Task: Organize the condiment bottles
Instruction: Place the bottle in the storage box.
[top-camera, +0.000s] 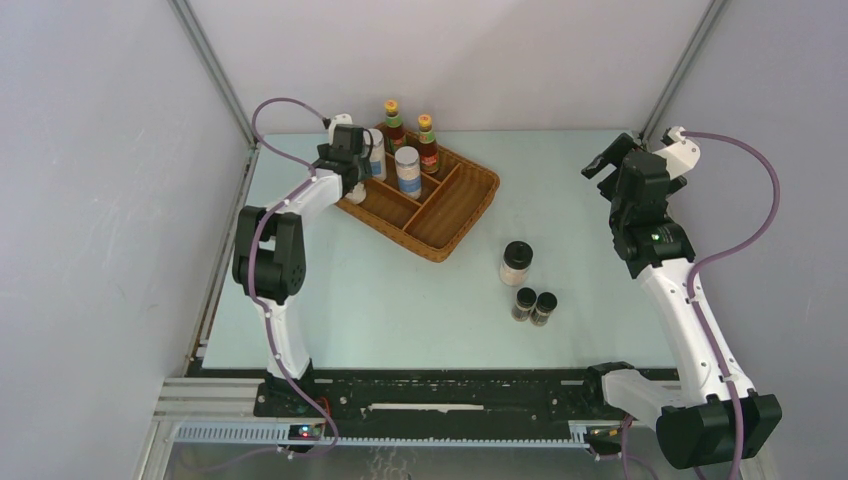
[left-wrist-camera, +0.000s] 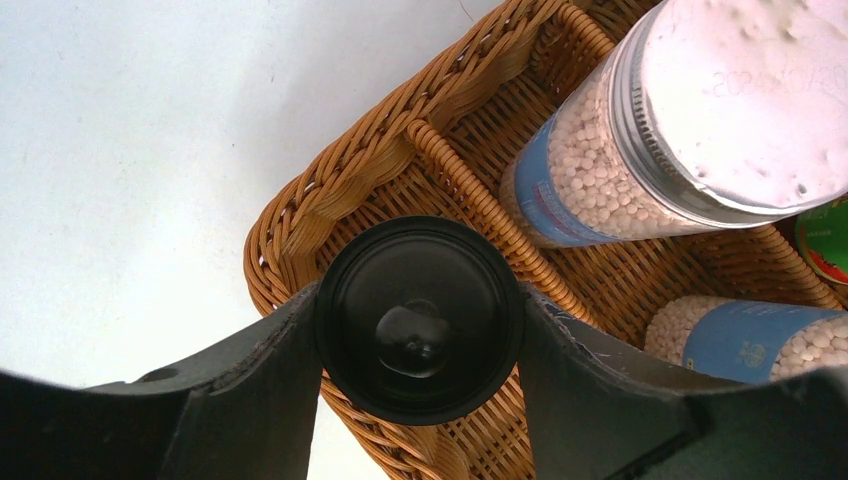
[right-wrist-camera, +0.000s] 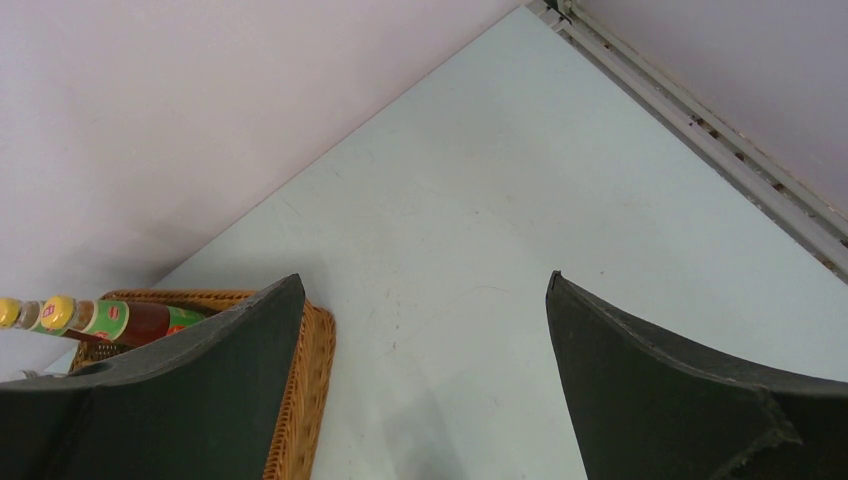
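Observation:
The shaker's lower body is inside the wicker rim of the tray's end section, so the shaker would stay upright there and my left gripper should release it.
My left gripper (left-wrist-camera: 418, 300) is shut on a black-capped shaker (left-wrist-camera: 420, 335) and holds it over the left end compartment of the wicker tray (left-wrist-camera: 330, 190). In the top view the left gripper (top-camera: 352, 180) hides all but the lower part of that shaker. Two silver-lidded, blue-labelled jars (left-wrist-camera: 700, 120) (left-wrist-camera: 750, 335) stand in the tray; the top view shows both jars (top-camera: 407, 172). Two red-brown sauce bottles (top-camera: 393, 125) (top-camera: 427, 140) stand at the tray's far side. A second black-capped shaker (top-camera: 516, 263) and two tiny dark vials (top-camera: 523, 303) (top-camera: 544, 308) stand on the table. My right gripper (top-camera: 605, 160) is open and empty at the far right.
The wicker tray (top-camera: 470, 200) sits at the back left, its right compartments holding nothing. In the right wrist view the open gripper (right-wrist-camera: 425, 285) looks at bare table, the tray's corner (right-wrist-camera: 310, 380) and a sauce bottle (right-wrist-camera: 130, 320). Walls and frame rails close the back and sides.

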